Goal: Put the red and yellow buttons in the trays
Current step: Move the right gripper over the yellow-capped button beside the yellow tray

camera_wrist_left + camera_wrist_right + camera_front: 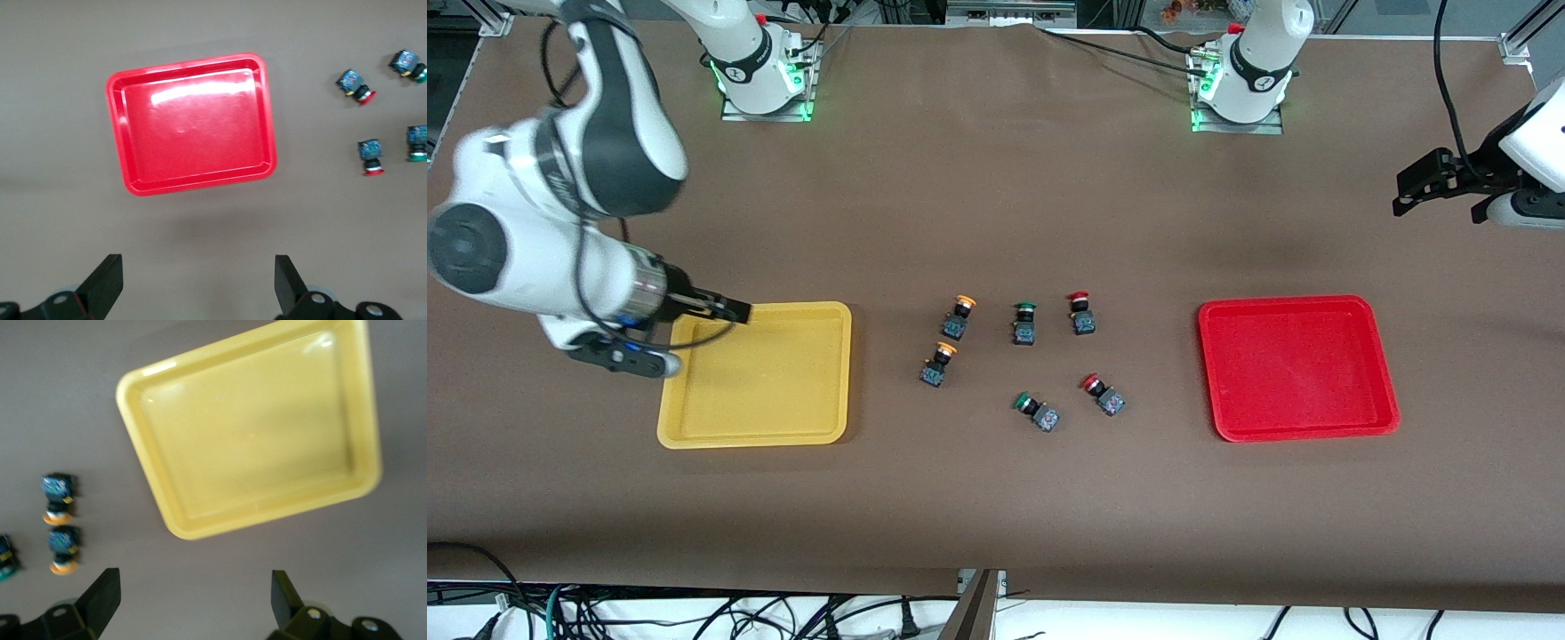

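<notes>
I should next use my right gripper to grab a yellow-capped button by its blue body. Then it can go in the yellow tray.
Two yellow-capped buttons, two red-capped buttons and two green-capped switches stand on the table between the trays. The yellow tray lies toward the right arm's end and the red tray toward the left arm's end; both hold nothing. My right gripper hangs open and empty over a corner of the yellow tray. My left gripper hangs open and empty over bare table beside the red tray.
The brown table cover runs wide around the trays. In the right wrist view the yellow buttons show beside the tray. In the left wrist view the red buttons show beside green switches.
</notes>
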You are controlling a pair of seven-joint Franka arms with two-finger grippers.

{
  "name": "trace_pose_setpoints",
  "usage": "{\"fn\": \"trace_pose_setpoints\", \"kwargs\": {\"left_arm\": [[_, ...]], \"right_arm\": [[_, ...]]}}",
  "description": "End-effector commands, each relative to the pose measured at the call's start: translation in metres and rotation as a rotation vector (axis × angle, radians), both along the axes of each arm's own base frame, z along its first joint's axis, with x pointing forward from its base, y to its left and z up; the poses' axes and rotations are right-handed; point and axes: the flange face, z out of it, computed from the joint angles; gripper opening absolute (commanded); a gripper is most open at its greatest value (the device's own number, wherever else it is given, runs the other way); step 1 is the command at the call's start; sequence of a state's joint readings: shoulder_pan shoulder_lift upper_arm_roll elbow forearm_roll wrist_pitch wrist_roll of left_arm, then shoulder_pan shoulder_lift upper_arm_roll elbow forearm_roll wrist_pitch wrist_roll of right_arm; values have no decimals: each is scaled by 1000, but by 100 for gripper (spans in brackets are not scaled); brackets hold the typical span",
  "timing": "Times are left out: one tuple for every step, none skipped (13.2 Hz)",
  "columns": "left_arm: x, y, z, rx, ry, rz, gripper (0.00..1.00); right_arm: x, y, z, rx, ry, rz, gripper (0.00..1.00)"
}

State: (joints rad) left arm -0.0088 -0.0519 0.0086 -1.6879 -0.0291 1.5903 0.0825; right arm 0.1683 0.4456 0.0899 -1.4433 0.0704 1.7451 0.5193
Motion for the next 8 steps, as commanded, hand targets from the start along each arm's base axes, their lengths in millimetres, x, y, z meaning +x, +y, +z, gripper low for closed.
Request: {"fn": "trace_pose_setpoints", "kwargs": {"left_arm": [[14,-24,-4,-55,15,-34,100],[18,-34,-11,-62,22,-36,100],[33,-53,-39,-101,57,-52,100],[45,-69,-72,-119,111,-52,100],[57,-92,-80,-122,89,-44,100],[76,-114,-101,-129,57,9,100],[87,-137,-131,-130,71,55,100],[90,-172,-165,-124,98,78,100]], "right_arm": [[8,62,-59,3,-34,-106,100],[8,88,-80,5,-59,-168,100],[3,120,-100,8,-78,-221,100],[-3,145,-122,7,-91,-236,100],[-8,164,-140,15,-105,-233,100],[-11,178,-156,24,-122,-235,100],[-16,190,-168,32,-131,-225,100],[-21,201,-177,35,-137,-211,100]]}}
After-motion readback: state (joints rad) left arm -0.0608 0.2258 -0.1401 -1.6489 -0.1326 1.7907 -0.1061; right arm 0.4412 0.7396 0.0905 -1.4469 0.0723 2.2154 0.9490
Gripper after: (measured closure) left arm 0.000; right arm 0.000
